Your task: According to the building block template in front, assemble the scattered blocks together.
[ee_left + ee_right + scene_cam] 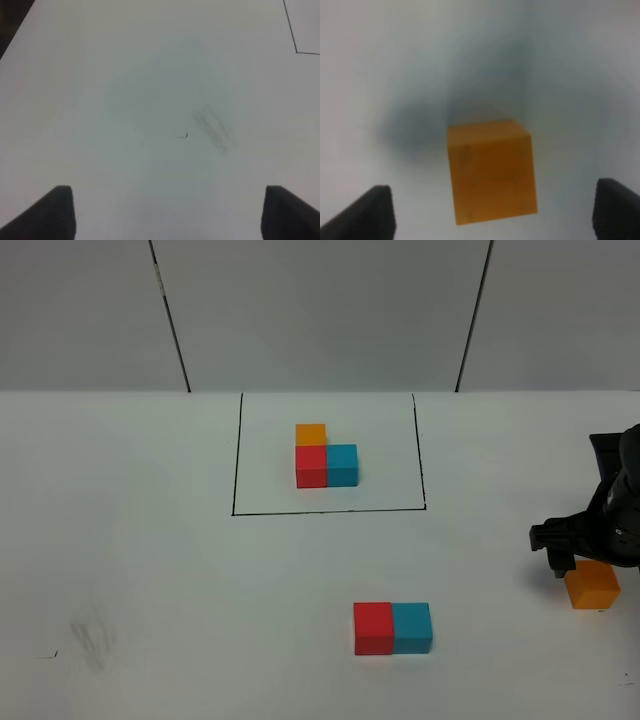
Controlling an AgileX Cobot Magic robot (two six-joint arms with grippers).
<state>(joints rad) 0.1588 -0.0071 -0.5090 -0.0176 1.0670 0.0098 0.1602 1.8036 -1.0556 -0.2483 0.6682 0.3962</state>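
Observation:
I need to lower my right gripper before I close it on the orange cube, because its fingers are still above the cube in the right wrist view.
The building block template (325,462) sits inside a black drawn rectangle at the back: orange behind red, cyan-blue to the right of red. Of the scattered blocks, the red cube (372,628) and the cyan-blue cube (411,627) touch side by side near the front. The orange cube (592,585) lies apart at the far right. My right gripper (585,565) hangs over it, open; in the right wrist view the orange cube (491,172) lies between the spread gripper (497,220) fingers, untouched. My left gripper (167,215) is open over bare table.
The white table (150,570) carries a grey smudge (92,642) and a small black mark at the front left. The smudge (212,125) and a corner of the drawn rectangle (296,50) also show in the left wrist view.

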